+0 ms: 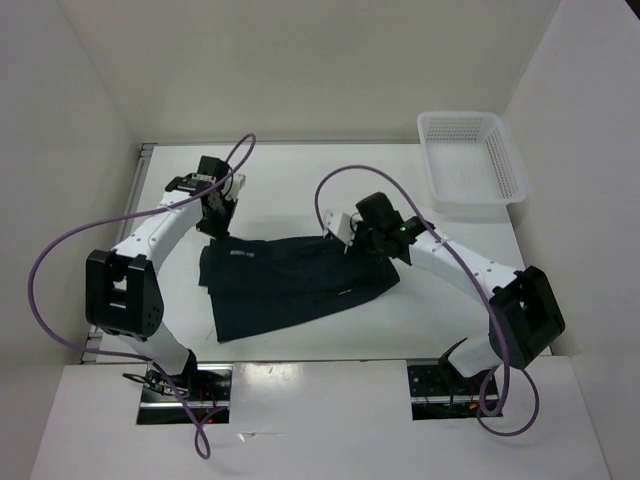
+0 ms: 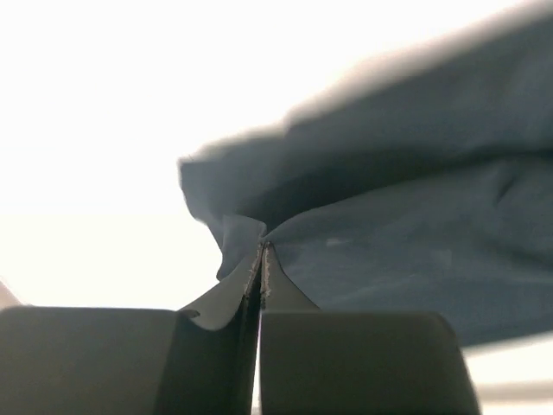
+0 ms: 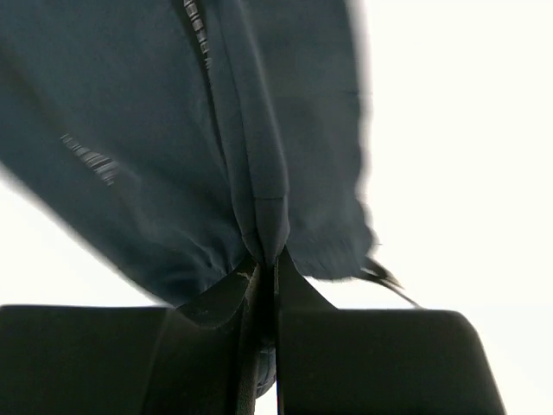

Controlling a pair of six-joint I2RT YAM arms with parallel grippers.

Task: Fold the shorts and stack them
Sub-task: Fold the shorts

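The seam is still at the far edge of the shorts [image 1: 290, 280], so it's too early to let go. From here, my right gripper should keep hold of the pinched seam and move it about 7 cm back toward my base and about 4 cm down first, then open.
The dark shorts [image 1: 290, 280] lie spread across the middle of the white table, wider at the far edge. My left gripper [image 1: 214, 228] is at their far left corner, shut on the cloth. In the left wrist view the fabric [image 2: 406, 233] is pinched between the closed fingertips [image 2: 262, 251]. My right gripper [image 1: 362, 242] is at the far right corner, shut on a seam of the shorts. In the right wrist view the folded hem [image 3: 259, 199] runs into the closed jaws. A small light tag [image 1: 245, 254] shows near the left corner.
A white plastic lattice basket [image 1: 470, 160] stands at the far right corner of the table. White walls enclose the table on the left, back and right. Purple cables loop above both arms.
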